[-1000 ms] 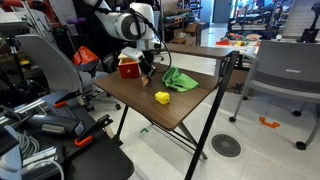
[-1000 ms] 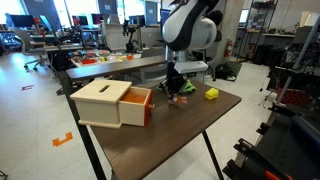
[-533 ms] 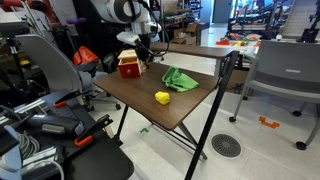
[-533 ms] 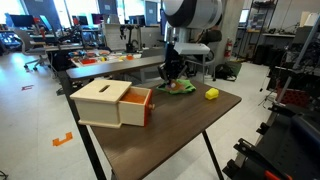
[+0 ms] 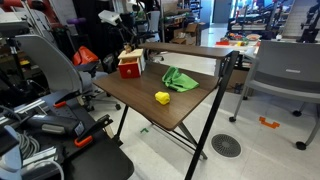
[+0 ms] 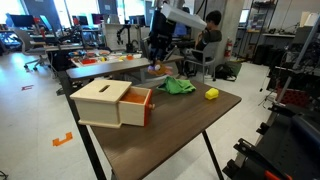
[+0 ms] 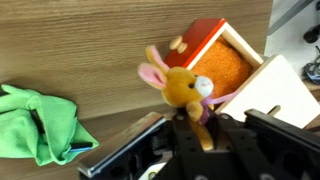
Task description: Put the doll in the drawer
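My gripper should keep holding the doll until it gets to the open drawer [image 6: 137, 106]. The drawer is beyond the doll, so the doll would drop onto the table if my gripper opened now.
The doll [image 7: 180, 85] is a small orange bunny plush with pink ears. My gripper [image 7: 192, 135] is shut on its lower body and holds it in the air above the table. In the wrist view the open drawer [image 7: 215, 55], with its orange inside, lies just beyond the doll. In an exterior view the gripper [image 6: 155, 62] hangs high behind the light wooden box [image 6: 100, 100], whose orange drawer [image 6: 137, 106] is pulled out. In an exterior view the gripper [image 5: 136, 46] is above the box [image 5: 129, 66].
A crumpled green cloth [image 6: 180, 86] [image 5: 180, 79] [image 7: 40, 120] and a small yellow object [image 6: 211, 94] [image 5: 162, 98] lie on the brown table [image 6: 170, 130]. Chairs, other desks and lab gear surround the table.
My gripper has risen from the table near the green cloth, carrying the doll up and towards the box. The cloth and the yellow object have not moved.
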